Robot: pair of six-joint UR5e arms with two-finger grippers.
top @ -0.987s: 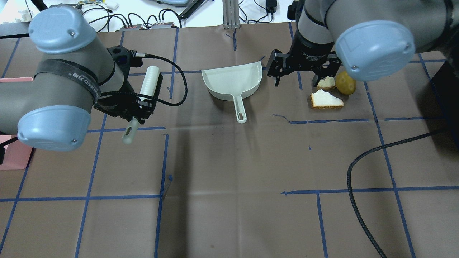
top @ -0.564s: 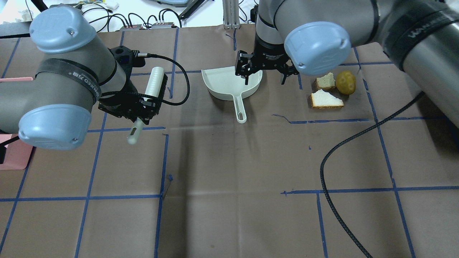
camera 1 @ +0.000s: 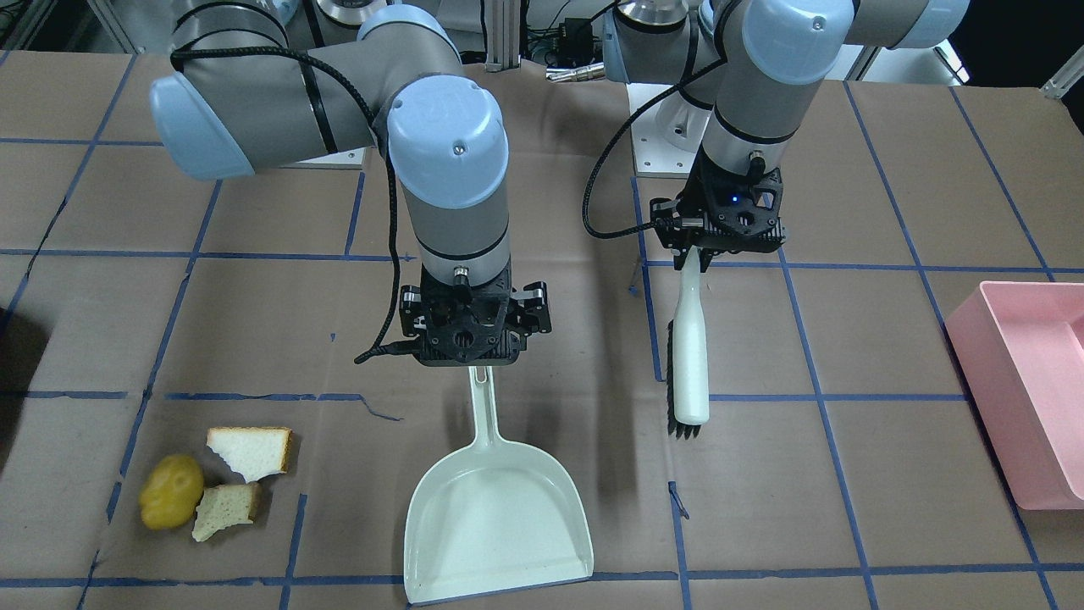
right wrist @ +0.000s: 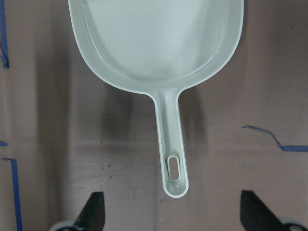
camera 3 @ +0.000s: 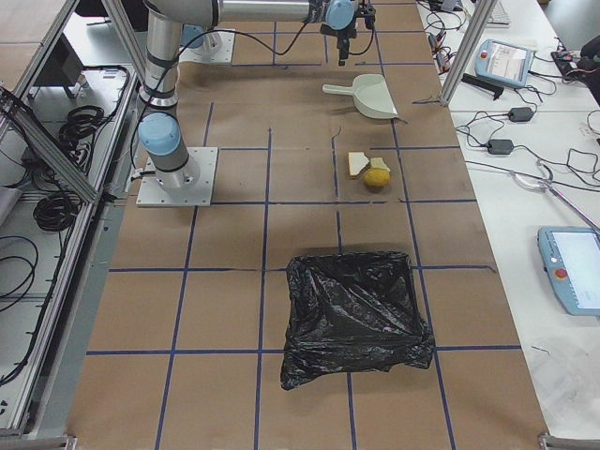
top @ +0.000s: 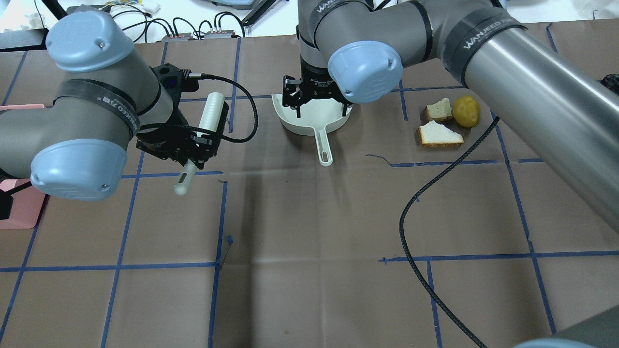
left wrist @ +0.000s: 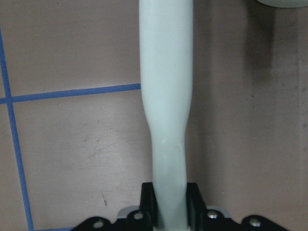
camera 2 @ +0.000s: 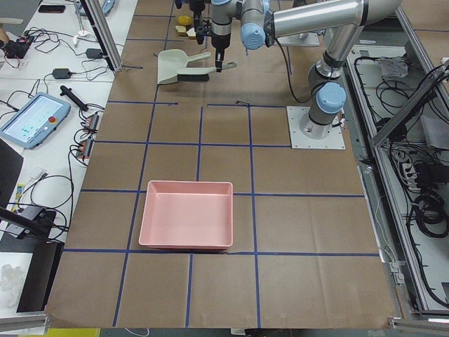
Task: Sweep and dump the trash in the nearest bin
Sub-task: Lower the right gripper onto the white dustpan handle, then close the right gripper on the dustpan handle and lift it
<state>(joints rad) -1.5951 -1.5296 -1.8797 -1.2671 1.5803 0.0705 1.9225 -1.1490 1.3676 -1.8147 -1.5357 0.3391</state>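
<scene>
My right gripper grabs the dustpan by its narrow handle (camera 1: pixel 483 407) next, since the dustpan's pan spreads too wide for the fingers.
The trash lies together on the brown table: a yellow potato-like piece (top: pixel 466 111) (camera 1: pixel 171 491) and two torn bread pieces (top: pixel 439 134) (top: pixel 439 110). A pale dustpan (top: pixel 314 121) (camera 1: pixel 495 517) lies flat to their left in the overhead view. My right gripper (top: pixel 319 104) hovers over it, open and empty. In the right wrist view its fingers (right wrist: pixel 91 211) stand wide either side of the dustpan handle (right wrist: pixel 171 149). My left gripper (top: pixel 193 145) is shut on the handle of a white brush (top: pixel 210 113) (left wrist: pixel 166 96) and holds it off to the dustpan's left.
A pink bin (camera 1: pixel 1029 390) (camera 2: pixel 186 214) sits at the table's end on my left side. A black bag-lined bin (camera 3: pixel 354 314) sits at the end on my right side, beyond the trash. The right arm's black cable (top: pixel 435 193) hangs over the table.
My right arm has swung left, from beside the trash to over the dustpan. My left gripper with the brush has shifted slightly right.
</scene>
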